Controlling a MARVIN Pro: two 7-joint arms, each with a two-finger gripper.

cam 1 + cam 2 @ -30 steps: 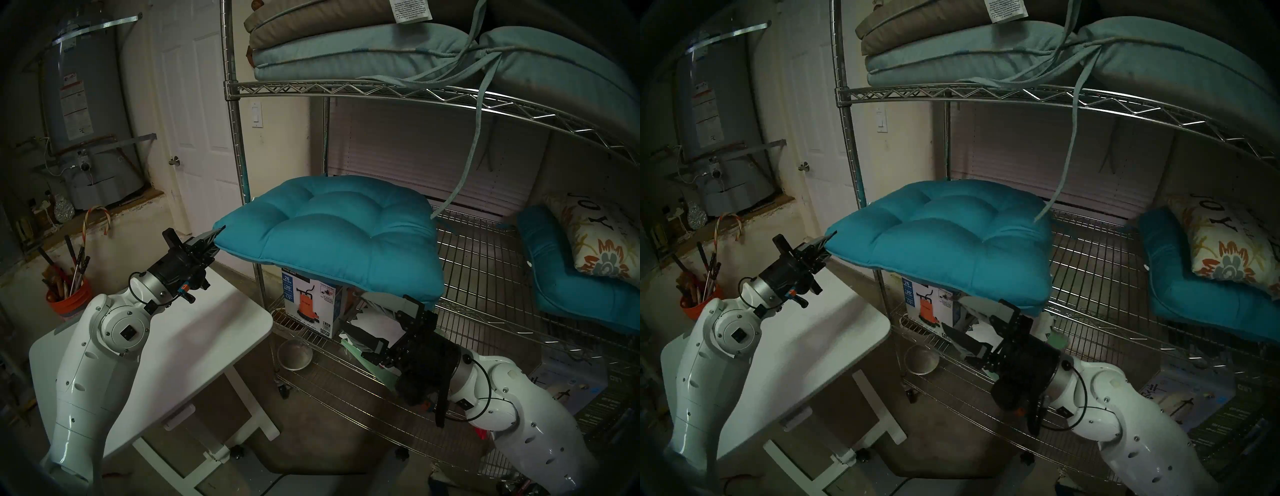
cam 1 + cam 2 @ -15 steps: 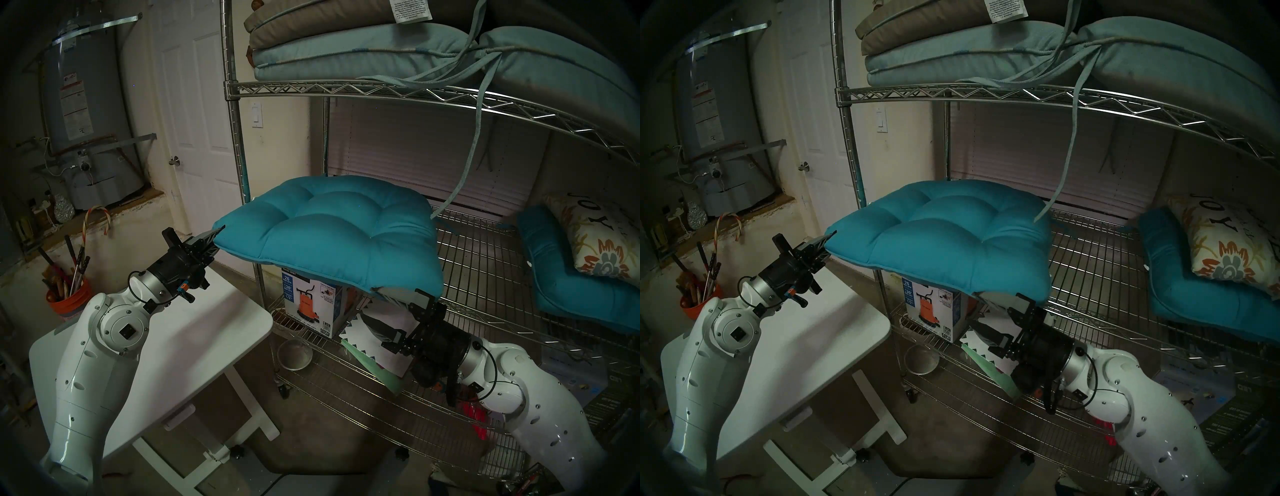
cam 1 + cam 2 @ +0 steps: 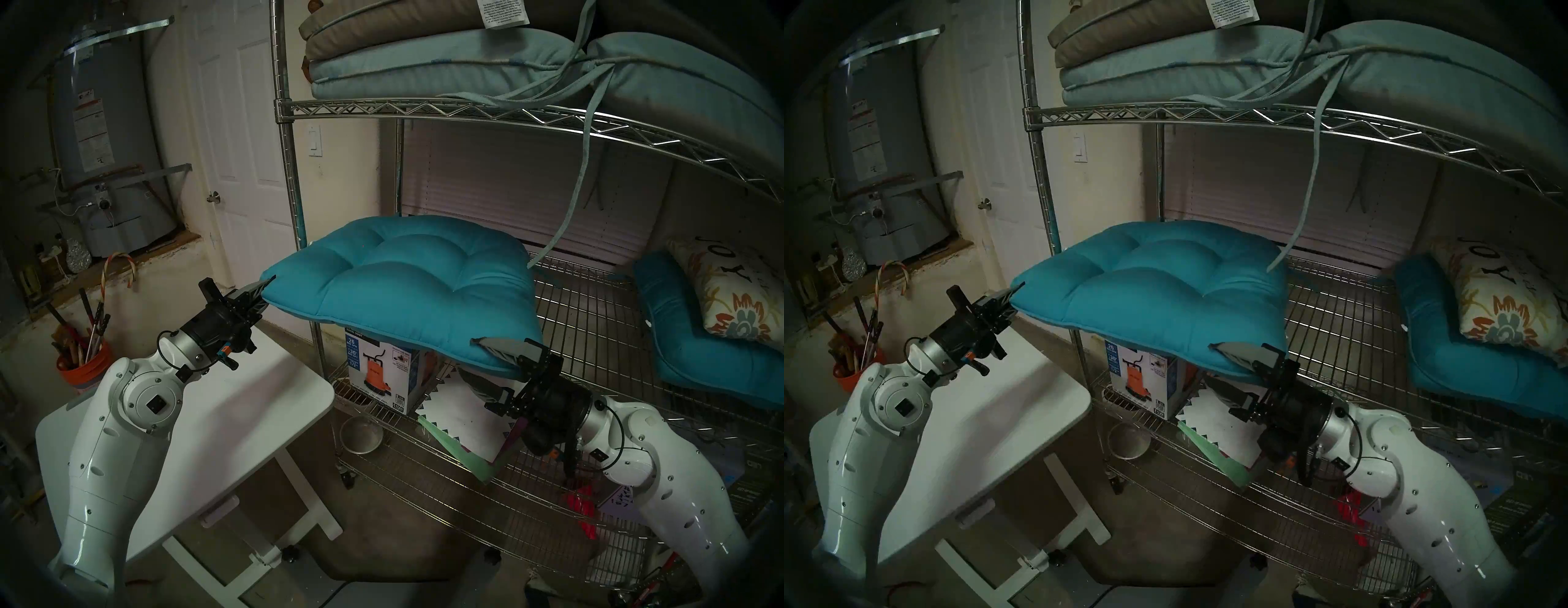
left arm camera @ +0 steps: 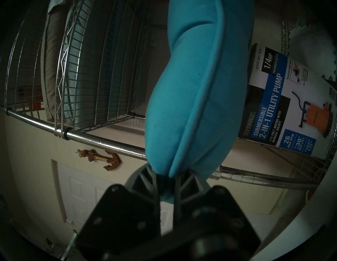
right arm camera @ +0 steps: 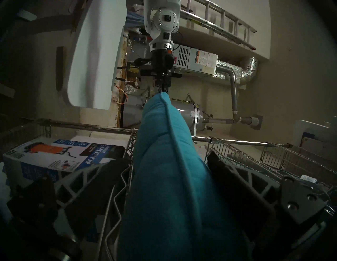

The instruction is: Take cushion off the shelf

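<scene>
The right gripper grabs the teal-blue cushion by its free front corner (image 3: 514, 330) next, to take the cushion off the wire shelf (image 3: 594, 322).
The teal-blue tufted cushion (image 3: 407, 288) (image 3: 1157, 293) lies flat, partly on the middle tier of the chrome wire shelf (image 3: 594, 322) (image 3: 1335, 314) and sticking out past the left front post. My left gripper (image 3: 265, 288) (image 3: 1013, 297) (image 4: 165, 175) is shut on its left corner (image 4: 191, 102). My right gripper (image 3: 469, 358) (image 3: 1210, 363) (image 5: 160, 160) is open. It straddles the near right corner (image 5: 169, 182), one finger above and one below. The tier's zigzag front rim (image 5: 116, 191) also lies between the fingers.
A white table (image 3: 237, 407) stands below my left arm. A pump box (image 3: 382, 373), papers (image 3: 462, 420) and a metal bowl (image 3: 360, 435) sit on the tier below. A bent teal cushion (image 3: 700, 361) with a floral pillow (image 3: 729, 293) lies far right. Pale long cushions (image 3: 424, 63) lie above, with a tie (image 3: 572, 212) hanging down.
My right gripper rose from below the cushion and moved in, so its open fingers now straddle the near right corner. The left gripper and cushion have not moved.
</scene>
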